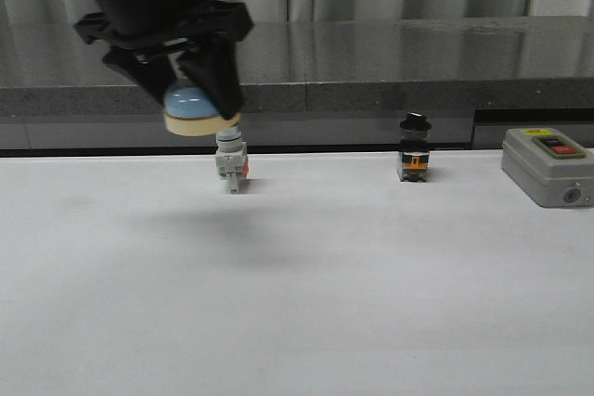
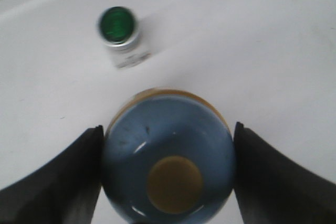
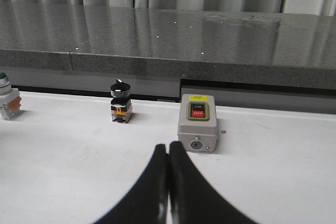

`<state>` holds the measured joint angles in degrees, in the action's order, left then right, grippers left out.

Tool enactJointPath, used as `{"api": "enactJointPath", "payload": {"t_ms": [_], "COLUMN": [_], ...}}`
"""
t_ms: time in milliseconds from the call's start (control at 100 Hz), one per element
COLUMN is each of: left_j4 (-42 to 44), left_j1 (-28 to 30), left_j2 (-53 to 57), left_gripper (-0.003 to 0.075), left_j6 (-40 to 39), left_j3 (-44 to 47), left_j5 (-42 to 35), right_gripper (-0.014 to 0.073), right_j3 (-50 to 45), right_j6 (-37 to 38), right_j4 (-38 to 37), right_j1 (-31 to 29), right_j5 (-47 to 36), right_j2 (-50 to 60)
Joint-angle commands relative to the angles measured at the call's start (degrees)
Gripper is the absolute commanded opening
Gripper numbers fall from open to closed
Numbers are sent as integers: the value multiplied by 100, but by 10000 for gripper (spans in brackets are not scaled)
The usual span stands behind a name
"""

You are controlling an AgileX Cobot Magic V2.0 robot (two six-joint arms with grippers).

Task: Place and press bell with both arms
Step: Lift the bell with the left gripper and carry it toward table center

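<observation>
My left gripper now keeps holding the bell, since in the front view the bell's cream base [image 1: 200, 125] is above the table. I should first lower the bell about 11 cm to the white table and move it about 8 cm toward the table's center, and only then let go.
The light-blue domed bell [image 1: 192, 108] with its cream base hangs well above the white table, held by my left gripper [image 1: 186, 99], which is shut on it. In the left wrist view the bell [image 2: 168, 156] fills the space between both black fingers [image 2: 63, 182], its cream button facing the camera. My right gripper [image 3: 168, 153] is shut with nothing in it, low over the table and short of the grey box. The right arm does not show in the front view.
A green-capped white push-button switch [image 1: 231, 162] stands on the table [image 1: 297, 303] just behind and below the bell. A black-knobbed selector switch [image 1: 414, 147] stands mid-right. The grey box with red and black buttons [image 1: 549, 166] sits far right. A dark stone ledge [image 1: 390, 62] runs along the back.
</observation>
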<state>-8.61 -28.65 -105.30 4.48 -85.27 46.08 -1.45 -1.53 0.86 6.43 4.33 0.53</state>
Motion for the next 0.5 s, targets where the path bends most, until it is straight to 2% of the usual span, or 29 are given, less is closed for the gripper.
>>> {"api": "enactJointPath", "payload": {"t_ms": [0,230,490], "left_j4": [-79,-79,-93], "left_j1": [-369,-951,-1022], "left_j2": [183,-304,-922], "left_gripper": [184,184,185], "left_j6": [1,1,1], "left_j3": [-169,-189,-189], "left_j5": [-450,-888,-1090], "right_gripper": [-60,-60,-60], "right_j3": [74,74,74], "right_j6": [-10,-10,-10], "right_j4": [-4,-4,-4], "right_j1": [-35,-35,-35], "right_j5": [-504,-504,-504], "right_j2": [111,111,111]}}
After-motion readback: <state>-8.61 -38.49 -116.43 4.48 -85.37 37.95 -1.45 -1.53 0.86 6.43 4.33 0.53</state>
